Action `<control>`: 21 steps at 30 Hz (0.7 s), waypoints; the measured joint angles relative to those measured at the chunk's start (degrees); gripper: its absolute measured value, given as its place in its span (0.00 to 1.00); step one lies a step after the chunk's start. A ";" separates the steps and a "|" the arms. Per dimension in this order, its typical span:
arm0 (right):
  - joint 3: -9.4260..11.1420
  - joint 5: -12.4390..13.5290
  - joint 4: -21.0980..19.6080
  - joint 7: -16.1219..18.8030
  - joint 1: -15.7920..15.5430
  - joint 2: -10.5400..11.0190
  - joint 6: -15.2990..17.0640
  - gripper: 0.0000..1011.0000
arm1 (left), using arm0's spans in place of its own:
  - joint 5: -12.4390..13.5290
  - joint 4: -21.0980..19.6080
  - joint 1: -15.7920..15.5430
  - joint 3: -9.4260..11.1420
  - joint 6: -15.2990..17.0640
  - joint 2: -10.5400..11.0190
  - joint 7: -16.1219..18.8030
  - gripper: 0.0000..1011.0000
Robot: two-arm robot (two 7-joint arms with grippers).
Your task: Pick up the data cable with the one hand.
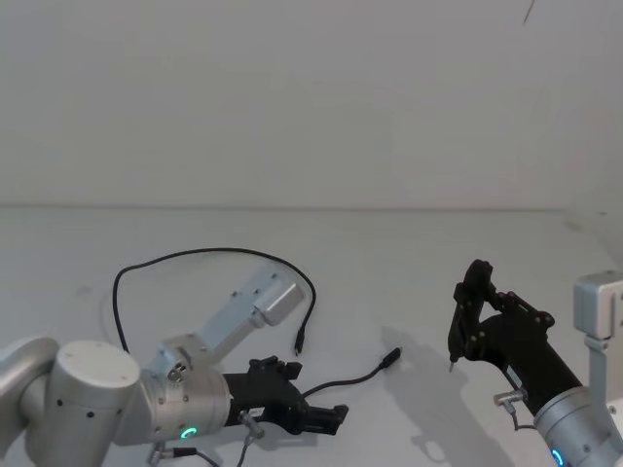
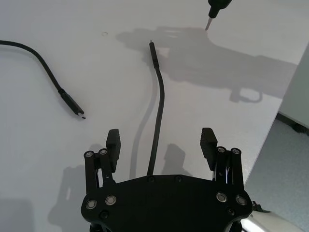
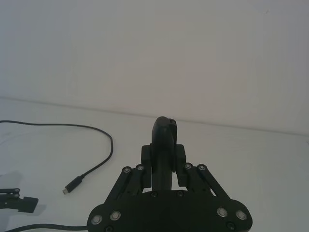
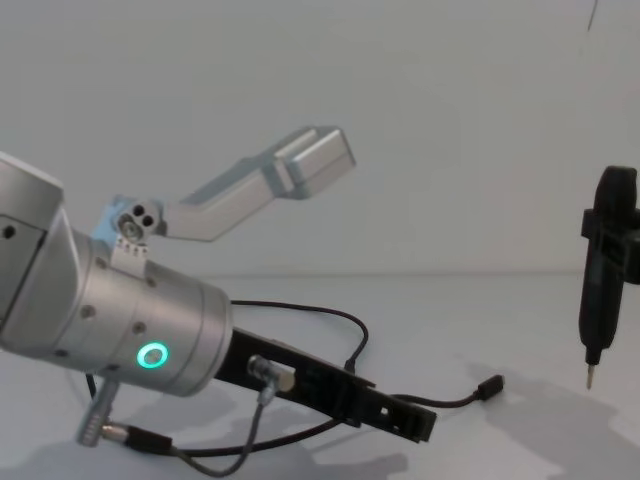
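Observation:
My left gripper should next grab the data cable (image 2: pixel 160 92) by its thin black cord behind the plug (image 2: pixel 157 126), so that it can pick the cable up.
The data cable (image 1: pixel 209 252) lies on the white table in a wide loop, thin and black. One plug (image 1: pixel 299 345) rests inside the loop's end, and the other plug (image 1: pixel 392 357) points right. My left gripper (image 1: pixel 316 394) is low over the table, open. In the left wrist view the cable (image 2: pixel 160 92) runs straight out between the two spread fingers (image 2: pixel 113 142) of the left gripper (image 2: pixel 161 142), and neither finger touches it. The chest view shows the same plug (image 4: pixel 490 387) just ahead of the left gripper (image 4: pixel 400 415). My right gripper (image 1: pixel 484 313) is shut on a black pen-like tool (image 3: pixel 164 140).
The pen-like tool (image 4: pixel 603 270) hangs tip down a little above the table (image 1: pixel 419 263) at the right, close to the cable's far plug (image 2: pixel 152 48). My right arm's camera housing is at the right edge. The table's edge (image 2: pixel 285 104) is near on that side.

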 joint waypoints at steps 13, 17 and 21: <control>0.00 0.00 0.00 0.00 0.00 0.00 0.00 0.28 | 1.37 2.25 -1.13 1.22 0.77 -2.04 0.82 0.99; 0.00 0.00 0.00 0.00 0.00 0.00 0.00 0.28 | 1.82 2.75 -1.31 1.49 0.98 -2.61 1.16 0.99; 0.00 0.00 0.00 0.00 0.00 0.00 0.00 0.28 | 2.08 3.09 -1.40 1.65 1.14 -2.96 1.38 0.94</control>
